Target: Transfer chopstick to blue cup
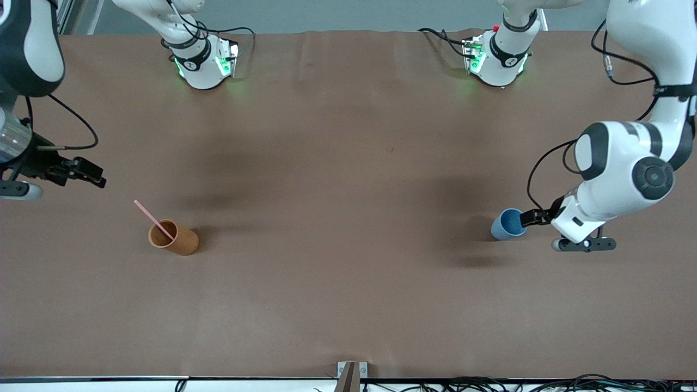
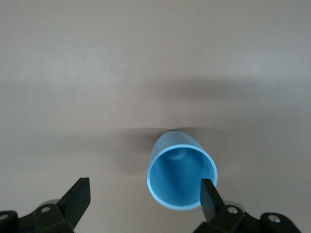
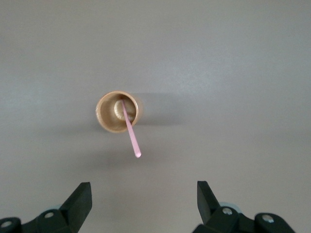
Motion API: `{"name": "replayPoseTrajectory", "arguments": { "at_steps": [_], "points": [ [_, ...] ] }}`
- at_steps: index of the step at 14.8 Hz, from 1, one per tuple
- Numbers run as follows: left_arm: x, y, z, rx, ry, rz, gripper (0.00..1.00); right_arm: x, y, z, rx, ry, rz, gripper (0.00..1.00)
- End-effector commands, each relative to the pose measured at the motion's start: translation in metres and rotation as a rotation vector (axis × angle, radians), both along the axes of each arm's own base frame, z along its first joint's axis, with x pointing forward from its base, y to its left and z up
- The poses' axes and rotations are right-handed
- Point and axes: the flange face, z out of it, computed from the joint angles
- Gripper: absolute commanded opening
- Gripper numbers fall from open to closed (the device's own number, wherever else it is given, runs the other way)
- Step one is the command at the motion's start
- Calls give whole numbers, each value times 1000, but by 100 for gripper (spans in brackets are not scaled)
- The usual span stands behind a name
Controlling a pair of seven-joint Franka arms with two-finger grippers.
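My right gripper grabs the chopstick (image 1: 154, 219) by its end sticking out of the orange-brown cup next, to transfer it to the blue cup (image 1: 507, 224).
The blue cup (image 1: 507, 224) stands on the table toward the left arm's end. My left gripper (image 1: 527, 219) is open right beside it. In the left wrist view the cup (image 2: 182, 177) shows its lighter inside, and one finger (image 2: 209, 196) overlaps its rim while the left gripper (image 2: 144, 199) holds nothing. The pale pink chopstick (image 1: 154, 219) leans in the orange-brown cup (image 1: 173, 238) toward the right arm's end. My right gripper (image 1: 90, 175) is open and empty, up in the air apart from that cup. The right wrist view shows the chopstick (image 3: 130, 133), the orange-brown cup (image 3: 116, 111) and the right gripper (image 3: 144, 201).
The brown table (image 1: 348, 218) stretches bare between the two cups. The arms' bases (image 1: 204, 65) (image 1: 498, 60) stand along the table's edge farthest from the front camera. Cables lie along the edge nearest to it (image 1: 544, 384).
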Motion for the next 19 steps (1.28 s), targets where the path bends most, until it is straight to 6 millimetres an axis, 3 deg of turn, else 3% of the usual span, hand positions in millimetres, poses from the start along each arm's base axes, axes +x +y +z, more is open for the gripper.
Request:
{"name": "replayPoseTrajectory", "arguments": {
  "at_steps": [1, 3, 6, 7, 10, 12, 15, 18, 19],
  "points": [
    [-10, 0, -16, -10, 1, 15, 100, -6, 1, -42, 2, -13, -7, 92],
    [-10, 0, -31, -9, 3, 7, 100, 0, 2, -66, 9, 7, -9, 87],
    [-13, -2, -53, -8, 30, -8, 82, 5, 7, -95, 118, 46, -65, 78],
    [-14, 0, -58, -8, 37, -7, 73, 8, 8, -104, 118, 48, -65, 75],
    [-13, 0, -62, -9, 39, -6, 22, 9, 3, -116, 115, 43, -33, 68],
    [-12, -3, -60, -9, 34, -11, 2, 8, 2, -121, 114, 42, -35, 61],
    [-6, -6, -44, -7, 13, -12, 0, 4, 6, -130, 118, 57, -33, 55],
    [13, -18, 6, -9, -5, 16, 0, 0, 6, -135, 119, 68, -34, 45],
    [17, -36, 24, -19, 7, 43, 0, 0, 6, -135, 119, 69, -35, 43]
  ]
}}
